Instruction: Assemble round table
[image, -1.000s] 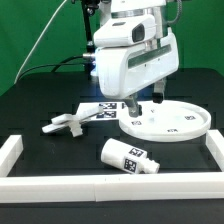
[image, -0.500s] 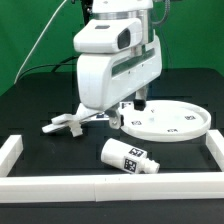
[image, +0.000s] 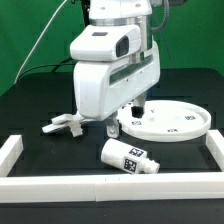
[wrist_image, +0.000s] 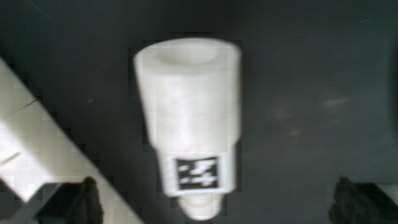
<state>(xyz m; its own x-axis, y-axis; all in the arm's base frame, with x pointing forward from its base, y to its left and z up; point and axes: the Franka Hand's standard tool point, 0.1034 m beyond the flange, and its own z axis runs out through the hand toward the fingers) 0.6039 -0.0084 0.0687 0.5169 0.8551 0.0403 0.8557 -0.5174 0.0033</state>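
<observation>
My gripper comes down first, then closes on the white leg, since my fingers are still above the leg and closing now would miss.
The short cylindrical leg (image: 128, 155) lies on its side on the black table, tag up, in front of the large rimmed round disc (image: 167, 121). The small cross-shaped foot (image: 64, 123) lies at the exterior view's left. My gripper (image: 126, 114) hangs above the table between disc and leg, open and empty. In the wrist view the leg (wrist_image: 187, 105) lies lengthwise below the gripper (wrist_image: 217, 204). Its tagged narrow end sits between the two dark fingertips (wrist_image: 71, 200), well apart from both.
White straight border rails run along the front (image: 110, 187), the exterior view's left (image: 10, 150) and right (image: 215, 145). One rail shows in the wrist view (wrist_image: 25, 135) beside the leg. The arm's white hand hides the table behind it.
The arm has moved toward the exterior view's left and lower, now covering the marker board behind it. The disc, leg and foot have not moved.
</observation>
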